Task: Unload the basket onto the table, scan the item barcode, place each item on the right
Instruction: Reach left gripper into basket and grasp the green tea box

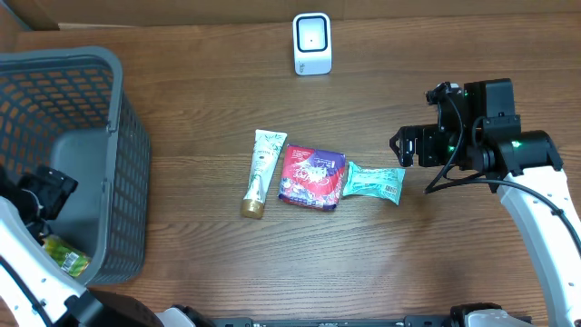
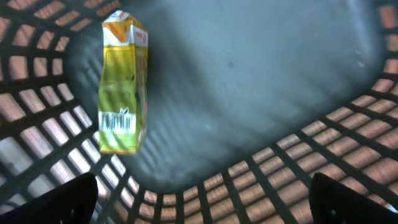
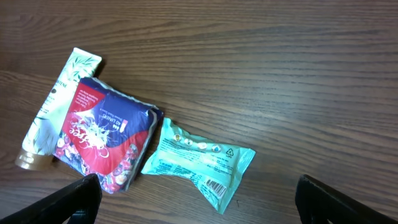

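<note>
The yellow carton needs its barcode side uncovered and showing for scanning. My left gripper will next grab the carton across its long sides near the carton's barcode end (image 1: 67, 258) (image 2: 121, 111).
A white barcode scanner (image 1: 311, 43) stands at the table's far edge. Three items lie in a row mid-table: a cream tube (image 1: 260, 171), a red and blue packet (image 1: 311, 176) and a teal packet (image 1: 373, 182). My right gripper (image 1: 408, 147) hovers open just right of the teal packet (image 3: 202, 165), whose barcode (image 3: 216, 185) faces up near its right end. My left gripper (image 1: 50, 195) hangs open inside the grey basket (image 1: 109, 82), holding nothing. A yellow carton (image 2: 123, 87) lies on the basket floor with its barcode showing.
The basket wall (image 2: 348, 149) curves close around the left gripper (image 2: 202, 199). In the right wrist view the red and blue packet (image 3: 102, 134) overlaps the tube (image 3: 53, 109) and touches the teal packet. Bare wood lies near the right gripper (image 3: 199, 199).
</note>
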You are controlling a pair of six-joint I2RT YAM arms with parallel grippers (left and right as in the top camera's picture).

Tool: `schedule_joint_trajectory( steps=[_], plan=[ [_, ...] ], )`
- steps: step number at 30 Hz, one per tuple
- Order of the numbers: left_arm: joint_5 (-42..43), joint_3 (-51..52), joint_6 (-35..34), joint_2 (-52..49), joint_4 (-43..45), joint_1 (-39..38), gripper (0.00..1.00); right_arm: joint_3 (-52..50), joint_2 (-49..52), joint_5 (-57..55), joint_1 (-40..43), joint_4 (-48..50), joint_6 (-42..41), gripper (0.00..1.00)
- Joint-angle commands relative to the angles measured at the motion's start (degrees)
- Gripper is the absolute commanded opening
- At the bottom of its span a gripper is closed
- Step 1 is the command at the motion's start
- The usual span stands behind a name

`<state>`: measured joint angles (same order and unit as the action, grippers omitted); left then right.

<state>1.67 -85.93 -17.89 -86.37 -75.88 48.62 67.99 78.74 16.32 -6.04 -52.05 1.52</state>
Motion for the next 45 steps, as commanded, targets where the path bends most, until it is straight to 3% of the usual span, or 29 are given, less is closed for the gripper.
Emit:
schedule_joint_trajectory(
  steps=[1,6,15,19,28,30,33,34,35,41,45],
  plan=[
    [-3.28,6.80,-0.11,0.35,4.31,1.62,1.00,1.09,0.09,0.46,-0.33,0.31,0.24,1.00],
    [-10.14,13.92,0.44,0.33,10.25,1.66,1.00,1.09,0.09,0.46,-0.33,0.28,0.24,1.00],
    [-13.60,23.85,4.13,0.00,22.21,1.66,1.00,1.09,0.09,0.46,-0.33,0.31,0.24,1.00],
    [-18.86,29.09,5.07,-0.26,26.45,1.66,1.00,1.09,0.09,0.42,-0.33,0.26,0.24,1.00],
    [-18.05,34.91,4.98,-0.26,32.81,1.66,0.96,1.07,0.15,0.31,-0.33,0.48,0.24,1.00],
    [-17.22,34.88,5.01,-0.24,33.09,1.62,0.88,1.09,0.15,0.31,-0.33,0.48,0.24,1.00],
    [-15.52,34.88,4.48,-0.24,33.40,1.62,0.67,1.09,0.15,0.31,-0.33,0.48,0.24,1.00],
    [-13.97,34.77,4.33,-0.24,33.77,1.62,0.46,1.09,0.15,0.31,-0.33,0.48,0.24,1.00],
    [-12.90,34.75,4.33,-0.24,34.14,1.60,0.38,1.09,0.15,0.31,-0.33,0.48,0.24,1.00],
    [-4.85,33.90,4.11,-0.20,34.40,1.55,0.11,1.09,0.15,0.31,-0.33,0.48,0.24,1.00],
    [-0.50,29.59,4.13,-0.17,30.51,0.87,0.07,1.09,0.15,0.31,-0.33,0.50,0.24,1.00]
  ],
)
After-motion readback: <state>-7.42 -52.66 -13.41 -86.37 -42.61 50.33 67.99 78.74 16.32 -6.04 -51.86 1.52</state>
